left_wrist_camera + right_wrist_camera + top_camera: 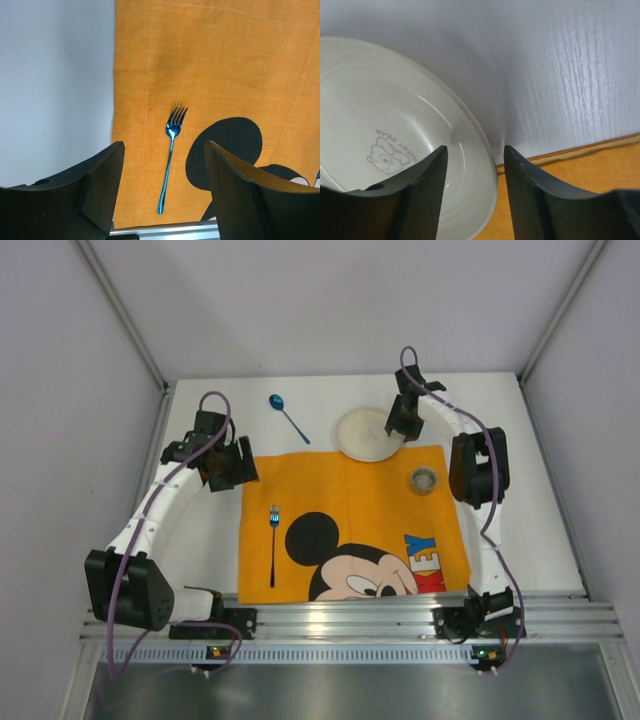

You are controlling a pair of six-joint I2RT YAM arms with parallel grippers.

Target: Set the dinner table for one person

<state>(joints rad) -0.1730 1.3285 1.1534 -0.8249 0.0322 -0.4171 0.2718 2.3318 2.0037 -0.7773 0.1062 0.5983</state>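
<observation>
My right gripper would leave the plate on the tabletop if I lifted it now, because there are gaps between both of its fingers and the plate's rim.
The dinner table [530,470] is a white top carrying an orange Mickey Mouse cloth [350,502]. A white plate [362,433] overlaps the cloth's far edge. My right gripper [403,420] is at the plate's right rim. In the right wrist view the right gripper [475,150] straddles the rim of the plate [380,110], one finger over the inside and one outside, with gaps showing. A blue fork [273,540] lies on the cloth's left side. My left gripper [232,462] hovers open over the cloth's far left corner, and in its wrist view the left gripper [164,145] has the fork [170,160] below it.
A blue spoon [288,417] lies on the bare table beyond the cloth, left of the plate. A small round cup [424,480] stands on the cloth's right part. Aluminium rails [350,615] run along the near edge, and grey walls close in the table's sides.
</observation>
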